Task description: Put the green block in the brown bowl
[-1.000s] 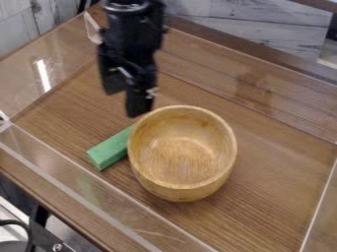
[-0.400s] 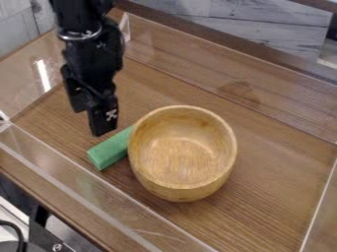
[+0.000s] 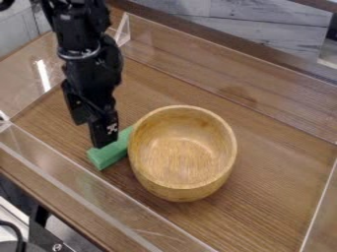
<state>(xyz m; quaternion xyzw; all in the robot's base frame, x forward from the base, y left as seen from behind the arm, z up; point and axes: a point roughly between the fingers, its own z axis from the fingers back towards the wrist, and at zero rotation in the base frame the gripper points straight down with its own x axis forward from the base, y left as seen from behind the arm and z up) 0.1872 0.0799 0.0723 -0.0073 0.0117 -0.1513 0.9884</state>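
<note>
The fingers are above and short of the green block's top point(image 3: 108, 152) beside the brown bowl point(image 3: 198, 185). My gripper should go lower before it closes on the green block, because it would miss if it closed now.
The green block point(image 3: 108, 152) lies flat on the wooden table, just left of the brown bowl point(image 3: 198, 185), its near end pointing toward the front left. The bowl is upright with nothing inside. My black gripper point(image 3: 95, 128) hangs straight down over the block's middle, fingers spread open with nothing between them. The fingertips are just above or at the block's top, and I cannot tell whether they touch it. The back edge of the block is partly hidden behind the fingers.
The wooden table point(image 3: 250, 98) is boxed in by clear plastic walls; the front wall point(image 3: 79, 197) runs close to the block and bowl. A marble-patterned wall stands behind.
The arm has swung from above the bowl's back rim to the left and down, and now hangs over the green block. The jaws stayed open. Block and bowl have not moved.
</note>
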